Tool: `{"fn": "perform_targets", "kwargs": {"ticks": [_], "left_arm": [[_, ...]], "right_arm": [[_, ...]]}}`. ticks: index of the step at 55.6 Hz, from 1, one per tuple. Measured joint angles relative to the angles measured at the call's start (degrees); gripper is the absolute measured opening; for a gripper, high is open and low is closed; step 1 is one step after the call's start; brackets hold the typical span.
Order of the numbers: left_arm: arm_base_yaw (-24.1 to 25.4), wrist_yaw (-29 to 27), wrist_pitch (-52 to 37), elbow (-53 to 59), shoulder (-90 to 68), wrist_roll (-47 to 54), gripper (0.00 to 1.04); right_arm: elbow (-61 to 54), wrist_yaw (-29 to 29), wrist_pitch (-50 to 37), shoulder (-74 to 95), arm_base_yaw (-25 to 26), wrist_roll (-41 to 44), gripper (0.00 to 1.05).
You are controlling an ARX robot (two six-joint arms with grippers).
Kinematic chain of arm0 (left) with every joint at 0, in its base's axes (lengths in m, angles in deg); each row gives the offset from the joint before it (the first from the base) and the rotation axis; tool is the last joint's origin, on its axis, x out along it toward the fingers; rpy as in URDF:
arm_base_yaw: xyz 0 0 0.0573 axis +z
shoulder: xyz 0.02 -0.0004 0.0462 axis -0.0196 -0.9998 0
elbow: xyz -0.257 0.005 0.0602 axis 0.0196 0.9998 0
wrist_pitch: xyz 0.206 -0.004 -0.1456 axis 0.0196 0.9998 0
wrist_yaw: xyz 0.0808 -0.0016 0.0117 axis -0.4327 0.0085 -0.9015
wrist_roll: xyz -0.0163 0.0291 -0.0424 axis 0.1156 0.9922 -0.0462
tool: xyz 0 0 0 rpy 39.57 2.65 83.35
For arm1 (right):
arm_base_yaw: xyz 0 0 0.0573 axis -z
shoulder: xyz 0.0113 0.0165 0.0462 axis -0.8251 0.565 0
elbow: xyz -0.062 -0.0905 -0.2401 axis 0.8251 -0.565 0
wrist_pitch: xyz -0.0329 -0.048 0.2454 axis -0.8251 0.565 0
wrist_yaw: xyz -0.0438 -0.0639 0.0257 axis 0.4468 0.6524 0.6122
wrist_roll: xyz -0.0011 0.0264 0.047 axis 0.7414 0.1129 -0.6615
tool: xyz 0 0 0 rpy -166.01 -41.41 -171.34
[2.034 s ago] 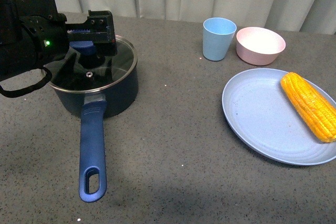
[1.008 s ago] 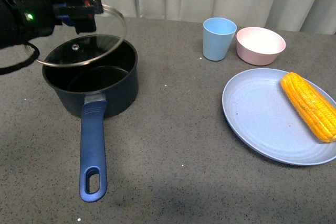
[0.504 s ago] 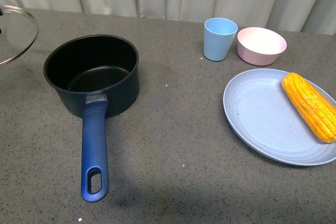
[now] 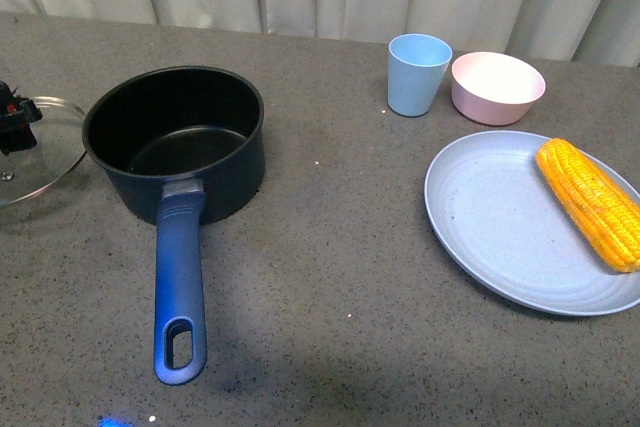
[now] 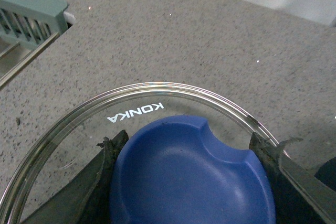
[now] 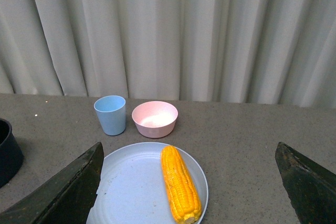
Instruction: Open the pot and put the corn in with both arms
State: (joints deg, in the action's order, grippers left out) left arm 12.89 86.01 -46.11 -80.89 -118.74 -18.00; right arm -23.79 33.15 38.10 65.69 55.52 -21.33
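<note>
The ends of the yellow corn lie far apart on the plate. My right gripper should next pick up the corn by its middle (image 6: pixel 179 184) to keep it level.
The navy pot (image 4: pixel 175 137) stands open on the grey table, its long blue handle (image 4: pixel 178 292) pointing to the front. Its glass lid (image 4: pixel 35 152) lies low at the pot's left, at the frame edge. My left gripper (image 4: pixel 12 115) barely shows there. In the left wrist view it (image 5: pixel 191 179) is shut on the lid's blue knob (image 5: pixel 191 182), with the glass rim (image 5: pixel 157 87) around it. The corn (image 4: pixel 590 202) lies on the pale blue plate (image 4: pixel 500 227) at the right. It also shows in the right wrist view (image 6: pixel 180 184). My right gripper (image 6: pixel 189 182) is open, high above the corn and back from it.
A light blue cup (image 4: pixel 417 73) and a pink bowl (image 4: pixel 497 85) stand behind the plate, near the curtain. A green-grey slatted object (image 5: pixel 31 17) sits at the table edge in the left wrist view.
The lid was lifted off the pot, carried left and lowered beside the pot. The pot now stands open. The corn has not moved.
</note>
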Motion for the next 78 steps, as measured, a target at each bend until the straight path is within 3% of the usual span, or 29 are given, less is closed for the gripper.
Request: {"fn": "perform_targets", "kwargs": {"ticks": [31, 42, 46, 57, 68, 78], "left_arm": [[-0.7, 0.55, 2.01, -1.95, -4.22, -0.04, 0.62], [-0.66, 0.42, 1.6, -0.26, -1.68, 0.46, 0.98], [-0.52, -0.24, 1.68, 0.74, 0.63, 0.46, 0.99], [0.28, -2.56, 5.42, 6.29, 13.88, 0.83, 0.98], [-0.37, -3.45, 9.42, 19.76, 35.45, -0.39, 0.98], [-2.8, -8.33, 20.5, 31.65, 60.74, -3.15, 0.98]], "right_arm": [[0.0, 0.0, 0.0, 0.0, 0.0, 0.0, 0.96], [0.0, 0.0, 0.0, 0.0, 0.0, 0.0, 0.96], [0.0, 0.0, -0.02, 0.0, 0.0, 0.0, 0.96], [0.0, 0.0, -0.02, 0.0, 0.0, 0.0, 0.96], [0.0, 0.0, -0.02, 0.0, 0.0, 0.0, 0.96], [0.0, 0.0, -0.02, 0.0, 0.0, 0.0, 0.96]]}}
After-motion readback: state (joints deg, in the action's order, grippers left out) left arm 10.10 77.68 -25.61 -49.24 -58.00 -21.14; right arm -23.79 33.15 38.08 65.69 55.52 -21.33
